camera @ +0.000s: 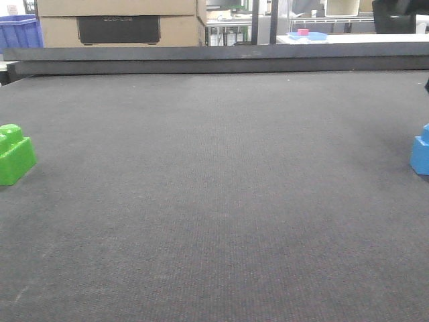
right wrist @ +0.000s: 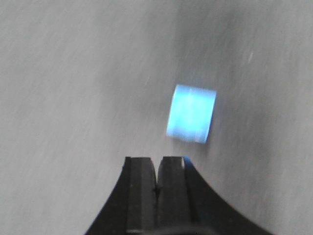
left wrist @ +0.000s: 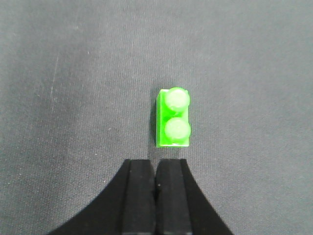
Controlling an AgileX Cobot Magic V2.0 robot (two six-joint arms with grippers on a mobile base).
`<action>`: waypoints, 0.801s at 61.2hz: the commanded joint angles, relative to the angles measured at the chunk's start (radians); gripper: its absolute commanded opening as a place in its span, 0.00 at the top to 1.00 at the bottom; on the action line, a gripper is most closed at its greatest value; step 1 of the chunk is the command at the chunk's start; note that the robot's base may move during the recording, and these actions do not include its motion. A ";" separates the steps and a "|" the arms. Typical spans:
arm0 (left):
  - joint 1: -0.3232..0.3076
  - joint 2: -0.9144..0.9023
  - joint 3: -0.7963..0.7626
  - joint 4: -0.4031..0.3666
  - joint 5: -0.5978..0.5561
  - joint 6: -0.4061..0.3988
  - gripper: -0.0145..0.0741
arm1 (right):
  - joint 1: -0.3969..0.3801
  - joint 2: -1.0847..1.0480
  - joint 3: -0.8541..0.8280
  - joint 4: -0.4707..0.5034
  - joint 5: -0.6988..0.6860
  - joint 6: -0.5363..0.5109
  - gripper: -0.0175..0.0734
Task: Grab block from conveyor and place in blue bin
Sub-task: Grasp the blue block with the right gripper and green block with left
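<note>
The blue block needs to go off the conveyor [camera: 214, 201] and into the blue bin [camera: 20, 31], so my right gripper will grab the block by the flat sides of its body next.
A green block [camera: 13, 154] with two studs sits on the dark grey conveyor [camera: 214, 201] at the far left edge of the front view. In the left wrist view the same green block [left wrist: 173, 118] lies just beyond my left gripper [left wrist: 155, 164], which is shut and empty. A blue block [camera: 421, 151] shows at the right edge of the front view. It appears blurred as the blue block [right wrist: 191, 113] ahead and slightly right of my right gripper [right wrist: 157, 160], also shut and empty. A blue bin [camera: 20, 31] stands at the far back left.
A dark raised edge [camera: 214, 59] runs along the far side of the belt. Behind it stand cardboard boxes [camera: 120, 23] and a white table with a blue tray [camera: 307, 35] holding a small pink object.
</note>
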 commanded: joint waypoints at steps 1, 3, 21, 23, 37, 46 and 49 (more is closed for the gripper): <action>0.003 0.010 -0.009 -0.012 -0.010 -0.002 0.96 | -0.004 0.050 -0.054 -0.059 0.020 0.040 0.74; 0.003 0.014 -0.009 -0.012 -0.010 -0.002 0.96 | -0.004 0.068 -0.064 -0.071 0.024 0.044 0.60; 0.003 0.015 -0.009 -0.012 -0.010 -0.002 0.96 | -0.004 0.197 -0.066 -0.071 -0.002 0.071 0.42; 0.003 0.015 -0.009 -0.012 -0.010 -0.002 0.96 | -0.004 0.213 -0.066 -0.071 -0.002 0.074 0.44; 0.003 0.015 -0.009 -0.014 -0.010 -0.002 0.96 | -0.004 0.284 -0.066 -0.072 -0.027 0.074 0.47; 0.003 0.015 -0.009 -0.018 0.007 -0.060 0.96 | -0.004 0.284 -0.066 -0.075 -0.019 0.074 0.59; 0.003 0.019 -0.015 -0.008 0.030 -0.073 0.96 | -0.004 0.284 -0.067 -0.075 -0.003 0.074 0.73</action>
